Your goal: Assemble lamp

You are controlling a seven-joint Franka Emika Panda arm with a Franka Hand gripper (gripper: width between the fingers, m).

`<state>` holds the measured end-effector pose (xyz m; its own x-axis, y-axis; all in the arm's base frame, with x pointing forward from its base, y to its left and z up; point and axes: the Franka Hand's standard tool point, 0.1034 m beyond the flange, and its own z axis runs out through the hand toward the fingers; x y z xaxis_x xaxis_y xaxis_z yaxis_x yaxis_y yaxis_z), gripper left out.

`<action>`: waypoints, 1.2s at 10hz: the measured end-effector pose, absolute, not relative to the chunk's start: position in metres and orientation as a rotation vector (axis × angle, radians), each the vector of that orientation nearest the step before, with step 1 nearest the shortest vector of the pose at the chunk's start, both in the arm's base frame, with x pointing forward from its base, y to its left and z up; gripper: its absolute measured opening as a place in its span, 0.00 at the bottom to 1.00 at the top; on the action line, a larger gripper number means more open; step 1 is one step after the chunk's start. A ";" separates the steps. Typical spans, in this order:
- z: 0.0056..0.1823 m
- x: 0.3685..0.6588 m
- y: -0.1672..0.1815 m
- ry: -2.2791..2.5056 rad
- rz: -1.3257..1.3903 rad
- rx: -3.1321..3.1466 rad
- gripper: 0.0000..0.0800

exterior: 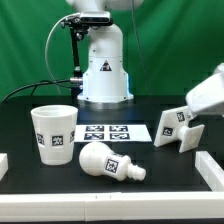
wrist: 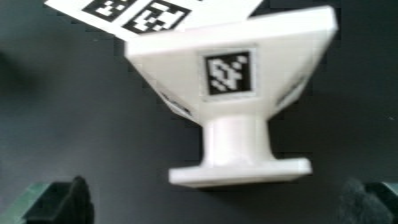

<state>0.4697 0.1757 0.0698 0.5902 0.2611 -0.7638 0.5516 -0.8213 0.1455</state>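
Note:
The white lamp base should be grabbed by its narrow foot point(wrist: 242, 172) next. My gripper can then set it up for the lamp, and the base's wide end stays free.
The white lamp base point(exterior: 176, 128) lies on the black table at the exterior view's right, with a tag on its side. In the wrist view the base point(wrist: 222, 90) fills the middle, its wide end by the marker board and its narrow foot toward my fingers. My gripper point(exterior: 193, 120) hangs right by the base; in the wrist view the gripper point(wrist: 217, 206) is open and empty, dark fingertips point(wrist: 59, 200) wide apart and clear of the base's foot. The cup-shaped shade point(exterior: 55, 133) stands at the left. The round-headed bulb point(exterior: 108, 162) lies on its side in front.
The marker board point(exterior: 105, 132) lies flat in the middle, its corner also in the wrist view point(wrist: 143, 14). The white robot pedestal point(exterior: 104, 70) stands behind it. White rails sit at the right front point(exterior: 210, 168) and left front point(exterior: 3, 165) edges.

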 end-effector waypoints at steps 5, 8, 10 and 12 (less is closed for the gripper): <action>0.055 0.463 0.176 0.623 -1.209 2.369 0.88; 0.051 0.466 0.176 0.606 -1.214 2.368 0.88; 0.050 0.466 0.176 0.607 -1.215 2.367 0.88; 0.043 0.462 0.165 0.583 -1.245 2.344 0.88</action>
<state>0.4622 0.1647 0.0427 0.5109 0.1651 -0.8436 0.5421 -0.8235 0.1671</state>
